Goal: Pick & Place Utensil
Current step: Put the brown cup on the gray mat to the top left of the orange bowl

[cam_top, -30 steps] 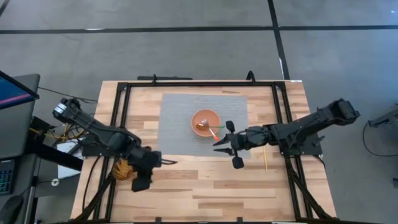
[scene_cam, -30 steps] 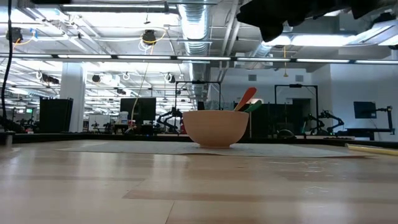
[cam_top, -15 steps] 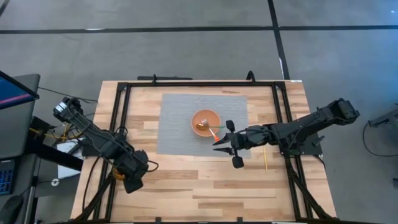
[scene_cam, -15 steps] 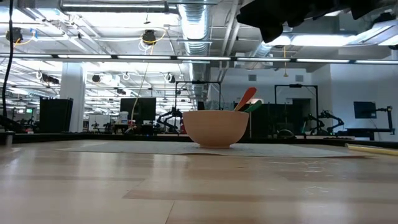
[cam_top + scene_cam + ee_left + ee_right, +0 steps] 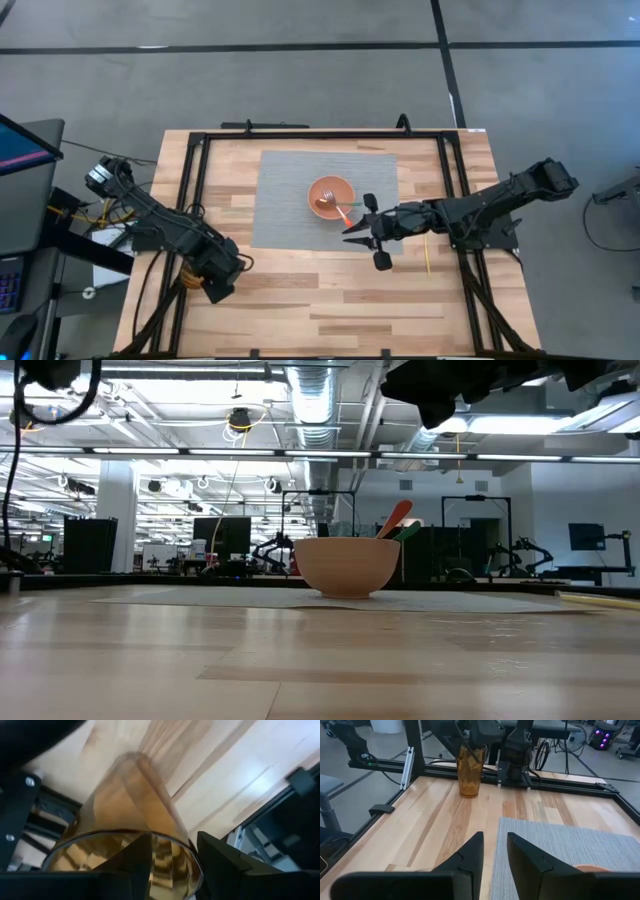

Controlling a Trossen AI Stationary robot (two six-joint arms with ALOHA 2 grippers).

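Observation:
The amber cup's opening is wide and the cup's side is thin, so the robot's left gripper will pinch the amber cup by its rim next.
A peach bowl sits on a grey mat. A fork with a red handle and a utensil with a green handle lean on its rim. My right gripper hovers open just right of the bowl, above the mat, holding nothing. An amber cup stands upright on the table near its left edge. My left gripper points down over the cup, one finger inside the mouth and one outside. My left gripper comes at the amber cup from above, with the rim's wall between its fingers. The outer finger is close beside that wall; I cannot tell whether it touches. The cup stands upright with its base on the table.
A thin yellow stick lies on the wood right of the mat. Black frame rails run along the table's left, right and far sides. Bare wood stretches along the near edge.
My left gripper has swung from pointing toward the table's right, beside the cup, back toward the near-left corner, and has tipped down over the amber cup. My right arm, the bowl and the utensils have kept still.

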